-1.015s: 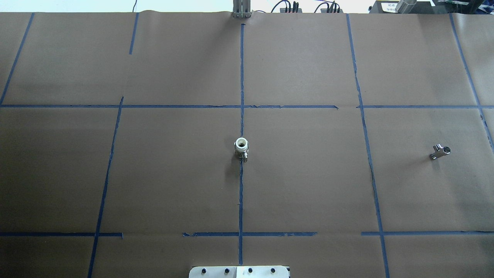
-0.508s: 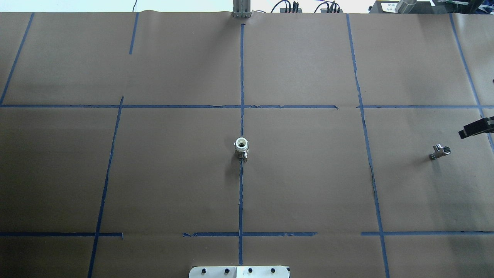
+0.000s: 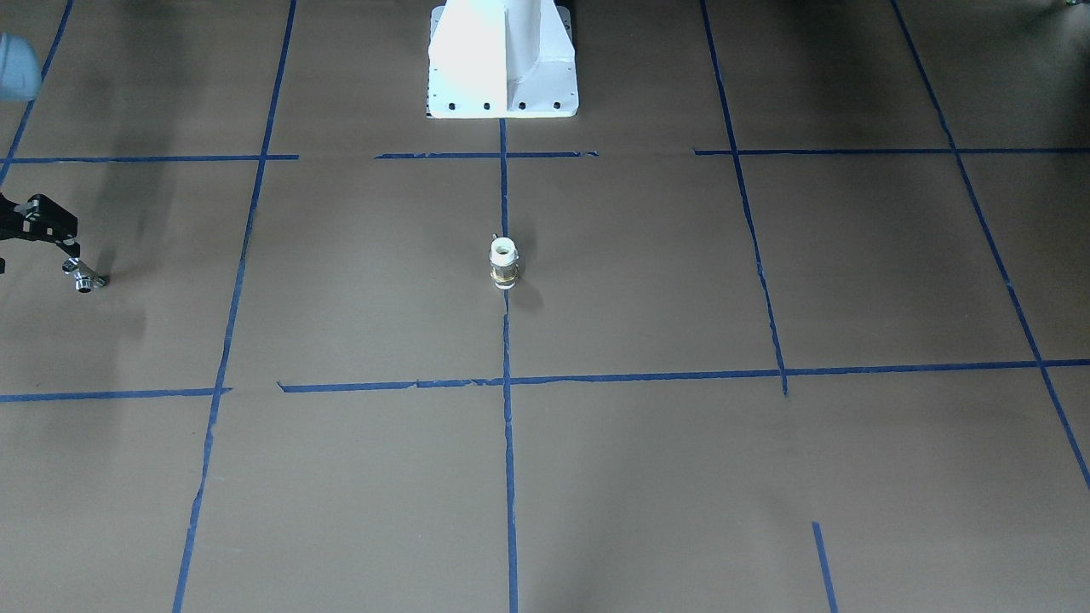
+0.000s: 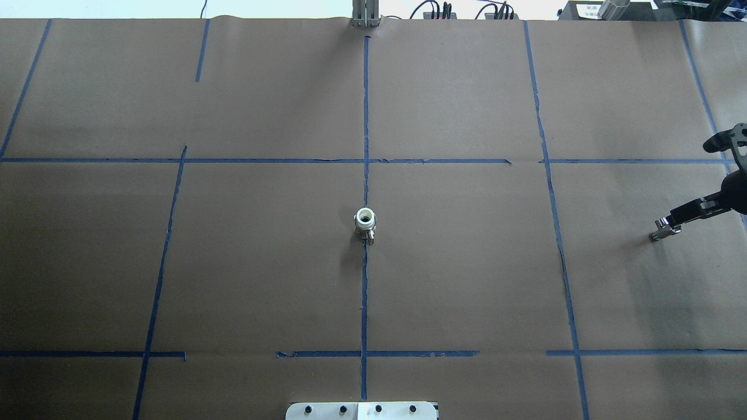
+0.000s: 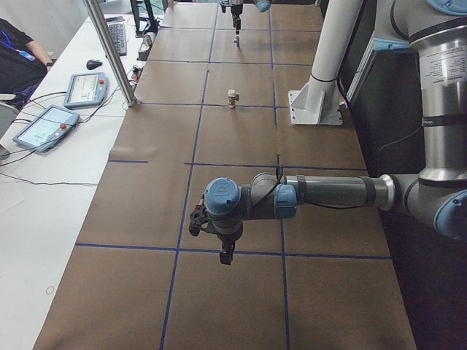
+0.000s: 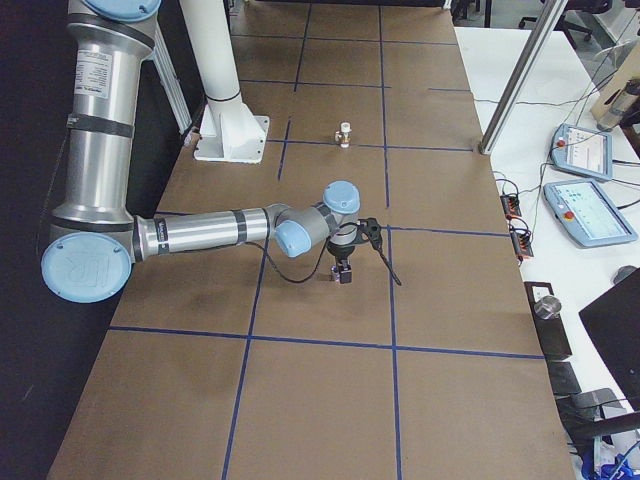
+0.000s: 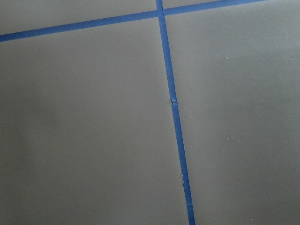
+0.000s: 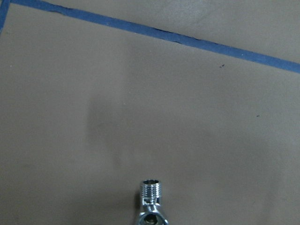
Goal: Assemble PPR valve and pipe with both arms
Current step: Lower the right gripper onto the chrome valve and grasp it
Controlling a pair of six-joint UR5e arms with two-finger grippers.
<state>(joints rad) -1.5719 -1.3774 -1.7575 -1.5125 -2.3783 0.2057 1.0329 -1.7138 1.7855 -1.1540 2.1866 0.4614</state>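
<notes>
I should lower my right gripper before I close it on the valve. It isn't time to close yet, because the fingers end above the valve's chrome body.
The PPR pipe, white ends with a brass band, stands upright on the centre tape line; it also shows in the front view. The valve, a chrome T fitting, lies at the table's right side; it also shows in the front view and at the bottom edge of the right wrist view. My right gripper is open, jaws wide apart, and one finger reaches over the valve's right end. My left gripper hangs over bare table far from both parts; I cannot tell its state.
Brown paper with blue tape lines covers the table. The white robot base stands at the near middle edge. A metal post and teach pendants are on the operators' side.
My right gripper has come in from the right edge and moved left toward the valve; one finger now reaches over it. Valve and pipe have not moved.
</notes>
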